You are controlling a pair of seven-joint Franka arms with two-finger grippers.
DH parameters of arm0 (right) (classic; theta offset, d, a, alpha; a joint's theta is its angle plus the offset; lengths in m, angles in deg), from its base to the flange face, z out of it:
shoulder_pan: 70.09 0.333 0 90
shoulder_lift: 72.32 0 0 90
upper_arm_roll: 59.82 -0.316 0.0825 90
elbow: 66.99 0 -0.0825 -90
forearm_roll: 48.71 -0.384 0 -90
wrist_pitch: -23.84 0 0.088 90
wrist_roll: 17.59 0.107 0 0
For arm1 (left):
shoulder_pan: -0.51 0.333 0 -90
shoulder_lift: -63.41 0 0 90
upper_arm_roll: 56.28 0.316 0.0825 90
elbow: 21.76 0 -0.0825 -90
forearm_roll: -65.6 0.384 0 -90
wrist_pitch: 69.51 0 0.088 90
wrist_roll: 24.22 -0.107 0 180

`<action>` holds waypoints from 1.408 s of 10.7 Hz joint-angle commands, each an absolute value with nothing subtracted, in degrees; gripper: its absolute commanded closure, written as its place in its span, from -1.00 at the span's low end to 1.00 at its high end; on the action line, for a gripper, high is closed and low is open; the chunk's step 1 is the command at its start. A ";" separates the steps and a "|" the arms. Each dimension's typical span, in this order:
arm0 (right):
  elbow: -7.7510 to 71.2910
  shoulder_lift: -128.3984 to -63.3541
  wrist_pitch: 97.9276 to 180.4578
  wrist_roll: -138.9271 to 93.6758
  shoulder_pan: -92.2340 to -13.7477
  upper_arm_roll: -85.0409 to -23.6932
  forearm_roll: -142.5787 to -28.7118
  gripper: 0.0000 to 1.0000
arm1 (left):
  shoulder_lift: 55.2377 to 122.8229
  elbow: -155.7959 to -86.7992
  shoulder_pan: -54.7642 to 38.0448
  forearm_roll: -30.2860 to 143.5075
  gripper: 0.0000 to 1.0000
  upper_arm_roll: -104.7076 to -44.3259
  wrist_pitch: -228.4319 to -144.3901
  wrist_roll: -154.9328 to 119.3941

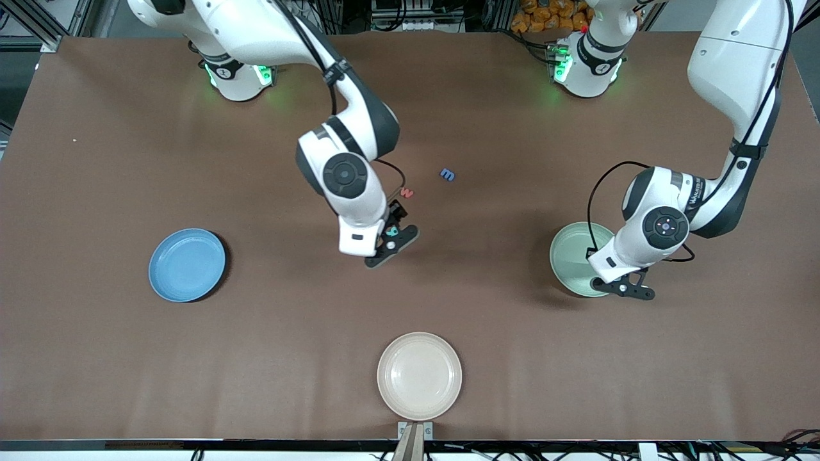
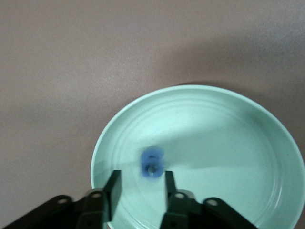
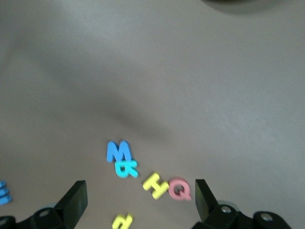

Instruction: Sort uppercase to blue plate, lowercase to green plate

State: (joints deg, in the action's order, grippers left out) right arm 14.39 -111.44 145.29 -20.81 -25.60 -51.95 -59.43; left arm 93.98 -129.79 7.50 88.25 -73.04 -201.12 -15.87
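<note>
I need to grab the blue M by its outer legs with my right gripper next, because the teal R (image 3: 126,168) lies tight against the M's feet.
My left gripper (image 1: 631,288) (image 2: 142,179) hangs open over the green plate (image 1: 572,262) (image 2: 228,143). A small, blurred blue lowercase letter (image 2: 152,164) shows over the plate's floor just past the fingertips, touching neither finger. My right gripper (image 1: 392,240) (image 3: 140,188) stands wide open and empty over a cluster of uppercase letters: blue M (image 3: 117,151), teal R (image 3: 126,168), yellow H (image 3: 156,184) and red Q (image 3: 179,189). A yellow lowercase letter (image 3: 122,222) lies beside them. The red w (image 1: 407,192) and blue m (image 1: 448,174) lie farther from the front camera. The blue plate (image 1: 187,264) sits toward the right arm's end.
A beige plate (image 1: 419,376) stands near the table's front edge, nearer the front camera than the letters. Brown tabletop (image 1: 288,333) stretches between the three plates. The two arm bases stand along the edge farthest from the front camera.
</note>
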 commanded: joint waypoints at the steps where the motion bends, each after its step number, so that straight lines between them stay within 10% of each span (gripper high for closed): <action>1: 12.64 -114.41 148.01 -20.41 -24.74 -51.47 -60.66 -1.00 | 93.30 -128.64 6.41 87.05 -1.00 -72.36 -200.82 -17.01; 15: 15.89 -122.15 156.29 -18.12 -19.55 -51.47 -60.66 -1.00 | 87.32 -119.14 4.47 81.25 -1.00 -72.45 -187.55 -17.89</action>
